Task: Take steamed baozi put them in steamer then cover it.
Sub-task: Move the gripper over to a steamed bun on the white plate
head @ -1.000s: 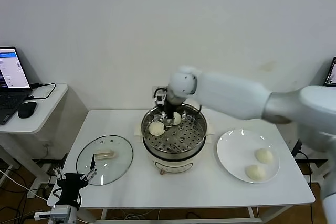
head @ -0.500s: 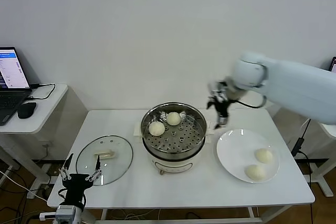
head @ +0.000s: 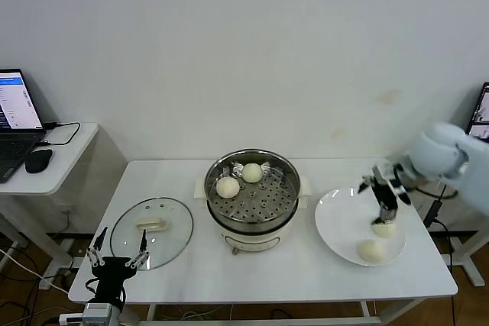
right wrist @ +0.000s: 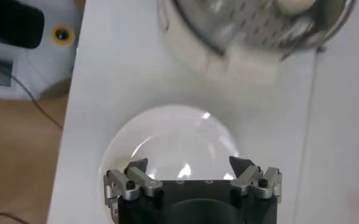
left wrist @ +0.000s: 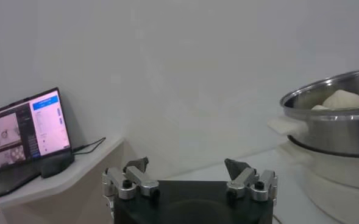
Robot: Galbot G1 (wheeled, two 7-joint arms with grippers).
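Note:
My right gripper picks up the nearer steamed baozi by its rounded sides next, to fill the steamer (head: pixel 253 202).
The steamer (head: pixel 253 202) stands mid-table with two steamed baozi (head: pixel 228 186) (head: pixel 252 172) on its perforated tray. Two more baozi (head: pixel 386 228) (head: pixel 371 250) lie on the white plate (head: pixel 341 223) at the right. My right gripper (head: pixel 384 210) hangs open and empty high above the plate. In the right wrist view the open gripper (right wrist: pixel 188 164) is over the plate (right wrist: pixel 170 137), with the steamer (right wrist: pixel 228 42) beyond; the plate baozi are hidden there. The cover (head: pixel 166 246) lies flat at the table's left. My left gripper (head: pixel 118 257) is parked, open, above the front left corner.
A side table with a laptop (head: pixel 15 112) and mouse (head: pixel 38 159) stands at the far left. The left wrist view shows the open left gripper (left wrist: pixel 187 165), the steamer (left wrist: pixel 331 122) and the laptop (left wrist: pixel 27 125). A wall runs behind the table.
My right arm has left a baozi at the steamer's rear and swung right, from over the steamer to over the plate. The left gripper has barely shifted.

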